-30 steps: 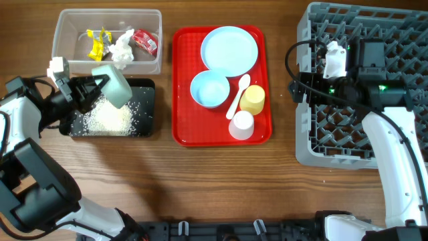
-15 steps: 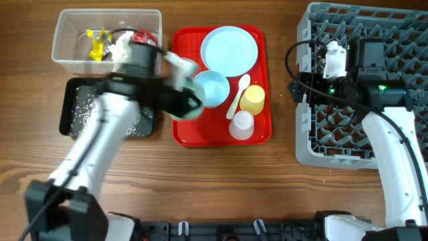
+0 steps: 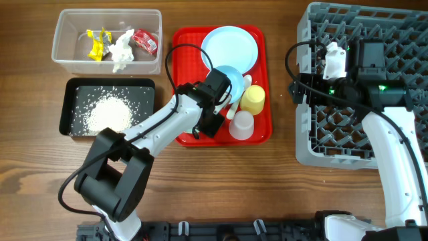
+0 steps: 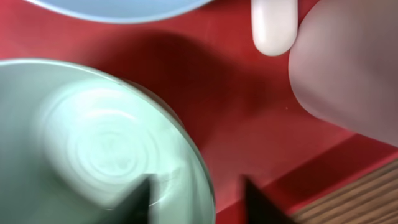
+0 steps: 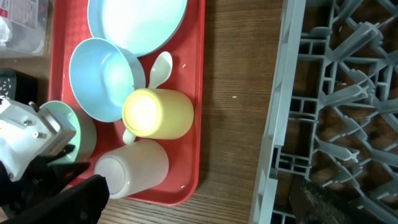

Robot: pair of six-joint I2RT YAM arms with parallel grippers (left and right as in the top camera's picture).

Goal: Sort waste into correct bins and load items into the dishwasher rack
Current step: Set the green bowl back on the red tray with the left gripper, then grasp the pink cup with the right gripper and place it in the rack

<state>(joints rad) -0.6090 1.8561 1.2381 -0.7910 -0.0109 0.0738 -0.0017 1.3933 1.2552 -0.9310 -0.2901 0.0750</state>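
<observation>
The right gripper grabs the whitish cup (image 3: pixel 241 125) across its sides next, leaving the cup's opening free, to load it upside down into the dishwasher rack.
The mint green bowl (image 4: pixel 93 143) sits on the flat red tray (image 3: pixel 184 67), beside the pale blue bowl (image 5: pixel 99 78). My left gripper (image 4: pixel 198 202) hangs low over its rim, one finger inside, one outside, both clear of the rim, so it is open. The plate (image 3: pixel 229 48), white spoon (image 3: pixel 244 84), yellow cup (image 3: pixel 253 98) and whitish cup (image 3: pixel 241 125) share the tray. Rice (image 3: pixel 107 114) lies in the black tray (image 3: pixel 144 110). The wrappers (image 3: pixel 97 43) and napkin (image 3: pixel 122 50) are in the clear tub (image 3: pixel 63 47). My right gripper (image 5: pixel 205 199) stands wide open and empty by the dishwasher rack (image 3: pixel 314 147).
A strip of bare wooden table (image 3: pixel 284 100) separates the red tray from the rack. The two bins sit at the left, tub behind black tray. The left arm (image 3: pixel 157 124) stretches across the table from the front left to the tray.
My left arm swung from the black tray over to the red tray with the mint green bowl, and its jaws have parted from the rim. The right arm stayed put.
</observation>
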